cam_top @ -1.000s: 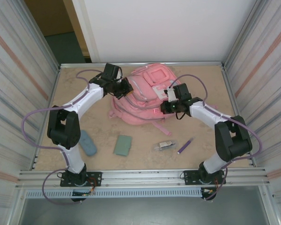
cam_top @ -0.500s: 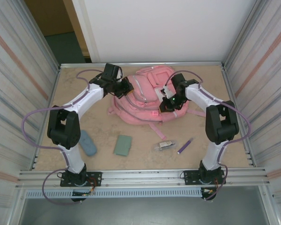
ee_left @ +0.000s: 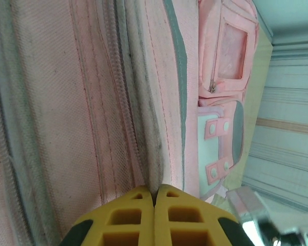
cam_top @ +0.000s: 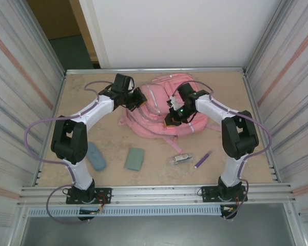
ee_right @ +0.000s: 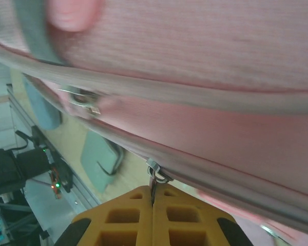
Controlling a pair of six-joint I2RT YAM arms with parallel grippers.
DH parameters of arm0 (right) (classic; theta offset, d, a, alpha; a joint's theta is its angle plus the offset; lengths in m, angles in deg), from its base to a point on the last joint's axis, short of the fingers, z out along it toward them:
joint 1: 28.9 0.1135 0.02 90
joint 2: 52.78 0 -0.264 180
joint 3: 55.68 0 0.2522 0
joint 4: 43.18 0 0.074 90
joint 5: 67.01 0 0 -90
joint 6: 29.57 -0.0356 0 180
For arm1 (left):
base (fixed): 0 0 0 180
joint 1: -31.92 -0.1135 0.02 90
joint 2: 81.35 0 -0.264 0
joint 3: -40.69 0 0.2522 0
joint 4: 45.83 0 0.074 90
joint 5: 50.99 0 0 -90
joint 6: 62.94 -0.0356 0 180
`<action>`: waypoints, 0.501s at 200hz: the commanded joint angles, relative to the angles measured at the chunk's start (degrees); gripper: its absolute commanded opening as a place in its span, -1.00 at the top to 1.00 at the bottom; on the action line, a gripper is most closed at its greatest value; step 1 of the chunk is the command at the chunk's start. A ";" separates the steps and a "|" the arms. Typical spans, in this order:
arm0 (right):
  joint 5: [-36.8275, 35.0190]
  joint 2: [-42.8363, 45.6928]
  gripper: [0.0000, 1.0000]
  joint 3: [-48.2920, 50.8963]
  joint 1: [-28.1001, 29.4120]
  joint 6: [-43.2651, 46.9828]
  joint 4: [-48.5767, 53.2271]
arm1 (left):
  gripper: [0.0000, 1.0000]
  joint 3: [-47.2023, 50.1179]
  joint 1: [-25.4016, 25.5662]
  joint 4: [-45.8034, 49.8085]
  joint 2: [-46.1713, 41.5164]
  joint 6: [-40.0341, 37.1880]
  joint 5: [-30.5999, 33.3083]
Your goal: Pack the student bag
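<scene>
My right gripper should keep hold of the zip pull and draw it about 9 cm along the zip toward my left arm's side first, since the slider [ee_right: 156, 173] sits mid-zip and opening now would leave it short.
The student bag [cam_top: 155, 107], a large pink backpack, lies at the back middle of the table. My left gripper [cam_top: 141, 100] is at its left edge. In the left wrist view its yellow fingers [ee_left: 169, 215] are shut on a fold of the bag's fabric [ee_left: 92, 102] beside a zip line. My right gripper [cam_top: 168, 121] is over the bag's front middle. In the right wrist view it [ee_right: 153, 192] is shut on a zip pull whose metal slider [ee_right: 156, 173] sits on the bag's zip [ee_right: 205, 51]. Another zip pull [ee_right: 82, 97] hangs further left.
On the table in front of the bag lie a blue pouch [cam_top: 96, 155], a green case [cam_top: 135, 158], a small clear packet [cam_top: 181, 159] and a purple pen [cam_top: 203, 160]. Striped walls close in both sides.
My right arm has swung left from the bag's right side to its front middle, drawing the zip pull along. The bag has shifted shape. The left gripper has barely moved.
</scene>
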State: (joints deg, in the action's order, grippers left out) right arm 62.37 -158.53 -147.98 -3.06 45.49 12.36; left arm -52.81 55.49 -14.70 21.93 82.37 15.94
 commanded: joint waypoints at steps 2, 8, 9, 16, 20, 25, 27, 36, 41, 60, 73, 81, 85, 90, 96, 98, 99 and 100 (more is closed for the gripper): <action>0.62 -0.28 1.00 -2.93 3.80 -8.41 -5.48 | 1.00 2.26 1.04 -4.83 -2.73 3.96 0.31; -0.43 -0.26 1.00 -3.31 4.59 -10.10 -6.83 | 1.00 2.70 0.96 -5.45 -2.89 4.48 0.54; -0.65 -0.25 1.00 -3.38 4.71 -10.41 -7.03 | 1.00 2.77 1.00 -5.52 -2.86 4.51 0.60; -1.86 -0.33 1.00 -3.81 5.71 -12.07 -8.44 | 1.00 3.08 1.12 -5.77 -2.89 4.54 1.03; -2.59 -0.35 0.99 -3.96 6.26 -12.75 -9.31 | 1.00 3.10 1.10 -5.78 -2.81 4.43 1.28; -3.46 -0.45 0.98 -4.00 6.98 -13.63 -10.44 | 1.00 3.13 1.12 -5.77 -2.81 4.31 1.52; -3.88 -0.56 0.97 -4.10 7.30 -13.98 -10.96 | 1.00 3.11 1.12 -5.77 -2.73 4.29 1.66; -5.87 -0.88 0.94 -4.38 8.55 -15.65 -13.07 | 1.00 3.17 1.15 -5.85 -2.60 4.34 1.69; -7.10 -1.16 0.93 -4.54 9.09 -16.79 -14.00 | 1.00 3.27 1.20 -5.93 -2.43 4.43 1.55; -10.15 -2.51 0.89 -4.17 11.17 -21.43 -18.31 | 1.00 3.45 1.19 -5.95 -2.36 3.41 1.32; -11.22 -3.11 0.86 -3.28 12.66 -23.56 -20.88 | 1.00 3.63 1.08 -5.96 -2.32 1.32 1.41; -11.63 -3.46 0.79 -2.85 13.51 -24.12 -21.99 | 1.00 3.78 0.88 -5.95 -2.51 0.10 0.98; -11.83 -3.43 0.77 -2.49 13.83 -24.33 -22.28 | 0.98 3.95 0.66 -5.90 -2.55 -0.52 0.58; -12.06 -3.45 0.74 -2.03 14.19 -24.40 -22.62 | 0.89 4.13 0.40 -5.80 -2.78 -1.02 0.03; -12.26 -3.24 0.70 -1.40 14.52 -24.31 -22.86 | 0.77 4.56 -0.10 -5.60 -3.10 -1.59 -1.13; -12.38 -3.17 0.69 -1.23 14.68 -24.29 -22.88 | 0.72 4.70 -0.24 -5.59 -3.31 -1.82 -1.50; -12.48 -3.11 0.69 -1.03 14.63 -24.32 -22.88 | 0.70 4.74 -0.35 -5.59 -3.42 -1.93 -1.70; -12.57 -2.99 0.68 -0.88 14.70 -24.33 -22.84 | 0.68 4.76 -0.40 -5.54 -3.52 -2.08 -1.88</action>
State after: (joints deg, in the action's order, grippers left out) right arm 51.37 -161.18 -150.21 9.53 24.74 -4.19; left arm -49.56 55.51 -18.79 21.47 83.66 17.75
